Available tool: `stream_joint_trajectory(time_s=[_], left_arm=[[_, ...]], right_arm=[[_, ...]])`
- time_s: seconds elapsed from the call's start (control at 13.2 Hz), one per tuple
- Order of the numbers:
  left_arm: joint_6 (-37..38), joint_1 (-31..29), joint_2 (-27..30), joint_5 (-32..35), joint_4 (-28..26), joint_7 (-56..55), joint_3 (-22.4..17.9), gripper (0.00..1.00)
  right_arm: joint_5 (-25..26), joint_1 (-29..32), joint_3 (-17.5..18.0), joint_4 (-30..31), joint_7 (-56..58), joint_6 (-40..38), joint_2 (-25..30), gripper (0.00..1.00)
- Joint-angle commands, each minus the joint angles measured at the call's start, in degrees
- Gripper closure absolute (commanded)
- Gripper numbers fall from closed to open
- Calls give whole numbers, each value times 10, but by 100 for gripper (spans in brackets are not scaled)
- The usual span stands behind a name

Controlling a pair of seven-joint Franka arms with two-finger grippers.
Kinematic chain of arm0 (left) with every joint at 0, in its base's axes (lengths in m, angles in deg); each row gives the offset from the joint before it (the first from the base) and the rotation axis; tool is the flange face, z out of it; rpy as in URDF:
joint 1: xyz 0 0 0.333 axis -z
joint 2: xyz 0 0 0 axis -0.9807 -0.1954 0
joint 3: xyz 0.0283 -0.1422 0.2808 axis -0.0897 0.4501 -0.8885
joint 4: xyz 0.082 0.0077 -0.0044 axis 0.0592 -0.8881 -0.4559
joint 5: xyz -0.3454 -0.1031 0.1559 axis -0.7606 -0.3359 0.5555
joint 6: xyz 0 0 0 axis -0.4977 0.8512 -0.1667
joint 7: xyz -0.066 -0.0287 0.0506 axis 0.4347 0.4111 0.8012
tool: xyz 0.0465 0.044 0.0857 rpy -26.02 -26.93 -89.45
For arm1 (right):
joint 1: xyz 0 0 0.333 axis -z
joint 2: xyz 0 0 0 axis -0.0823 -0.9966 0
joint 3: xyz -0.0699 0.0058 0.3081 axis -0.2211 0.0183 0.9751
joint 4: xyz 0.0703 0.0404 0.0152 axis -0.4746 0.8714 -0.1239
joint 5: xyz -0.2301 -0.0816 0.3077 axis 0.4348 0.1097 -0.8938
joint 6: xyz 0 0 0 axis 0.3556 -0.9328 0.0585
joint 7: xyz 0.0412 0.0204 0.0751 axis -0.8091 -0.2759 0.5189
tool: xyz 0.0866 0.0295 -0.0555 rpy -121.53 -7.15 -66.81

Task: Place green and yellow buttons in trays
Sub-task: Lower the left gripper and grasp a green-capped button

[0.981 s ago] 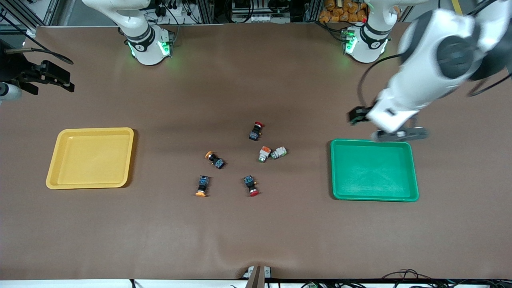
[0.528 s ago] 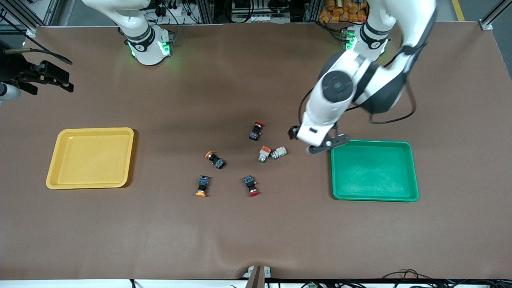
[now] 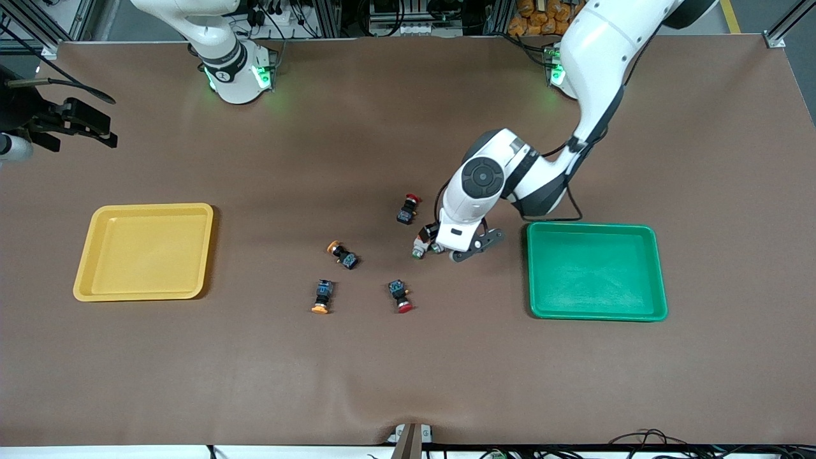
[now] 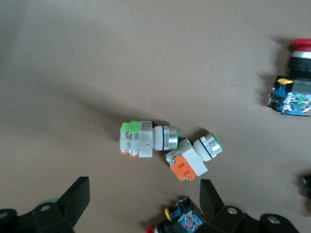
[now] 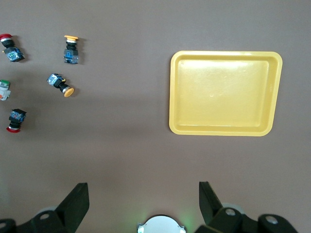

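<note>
I need to place the white-silver button in the green tray (image 3: 596, 271), so next I need to pick it up by its silver head (image 3: 437, 248) and block end with my left gripper.
Two white-silver buttons with greenish caps lie touching at mid-table. One (image 3: 419, 246) shows in the front view; my left hand covers the other. Both show in the left wrist view (image 4: 146, 139) (image 4: 195, 155). My left gripper (image 3: 454, 246) (image 4: 144, 204) is open and empty, low over the table beside them. Two black buttons with orange-yellow caps (image 3: 342, 254) (image 3: 322, 298) lie toward the yellow tray (image 3: 143, 252). The green tray (image 3: 596, 271) is empty at the left arm's end. My right gripper (image 5: 144, 204) is open and empty, held high, and waits.
Two black-bodied buttons with red caps lie near the green ones: one (image 3: 408, 209) farther from the front camera, one (image 3: 400, 296) nearer. The right wrist view shows the empty yellow tray (image 5: 225, 93) and the orange-capped buttons (image 5: 71, 48) (image 5: 60, 83).
My left arm has swung from over the green tray's edge toward mid-table and lowered over the two green buttons. The buttons and the right arm have not moved.
</note>
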Motion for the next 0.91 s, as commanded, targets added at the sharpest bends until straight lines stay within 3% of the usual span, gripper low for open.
stream_joint_trajectory(time_s=[0.0, 0.83], left_arm=[[-24, 5, -24, 14, 12, -15, -5, 0], [-84, 5, -76, 62, 14, -51, -10, 0]], right_arm=[[-5, 5, 4, -3, 2, -5, -40, 0], [-28, -14, 9, -7, -5, -16, -76, 0]])
